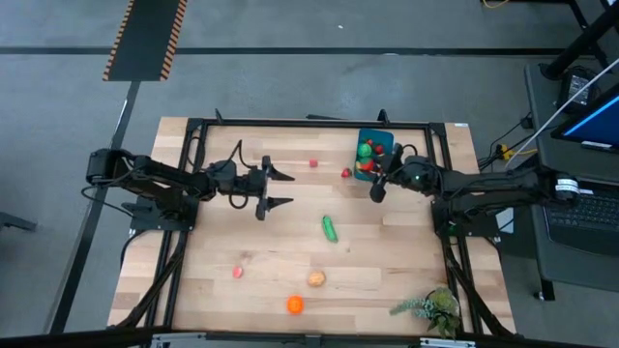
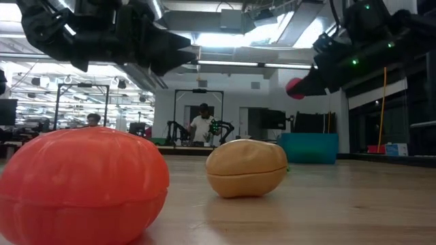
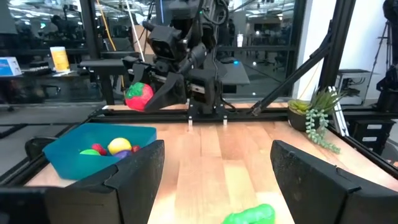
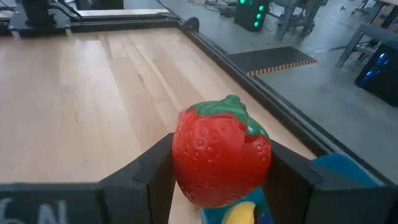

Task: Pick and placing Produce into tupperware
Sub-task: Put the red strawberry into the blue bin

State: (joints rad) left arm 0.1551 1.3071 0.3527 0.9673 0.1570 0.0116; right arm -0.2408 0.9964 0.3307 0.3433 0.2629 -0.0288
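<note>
The red strawberry (image 1: 368, 165) is still above the blue tupperware (image 1: 372, 145), so it is too early to let go. My right gripper lowers the strawberry, before releasing it.
The blue tupperware (image 1: 372, 145) stands at the table's far right and holds several produce pieces (image 3: 118, 147). My right gripper (image 1: 377, 184) hovers by its near end, shut on a red strawberry (image 4: 221, 155). My left gripper (image 1: 282, 189) hangs open over the table's middle left, pointing level toward the right, with nothing between its fingers. On the wood lie a green cucumber (image 1: 330, 228), two small red pieces (image 1: 313, 162) (image 1: 346, 173), a pink piece (image 1: 237, 273), a tan piece (image 2: 245, 167) and an orange piece (image 2: 82, 180). My right gripper pinches the strawberry by its two opposite sides (image 4: 180, 155) between its two fingers. The fingers come from the table's right, slanting a little downward. The strawberry is lifted clear, its green cap (image 4: 233, 109) pointing away from the wrist, above the tupperware's near end (image 4: 342, 171).
A leafy green sprig (image 1: 430, 307) lies at the near right corner. A black frame rail (image 1: 309, 124) runs around the table top. Bare wood lies between the two grippers. People stand in the room beyond the table in the low view.
</note>
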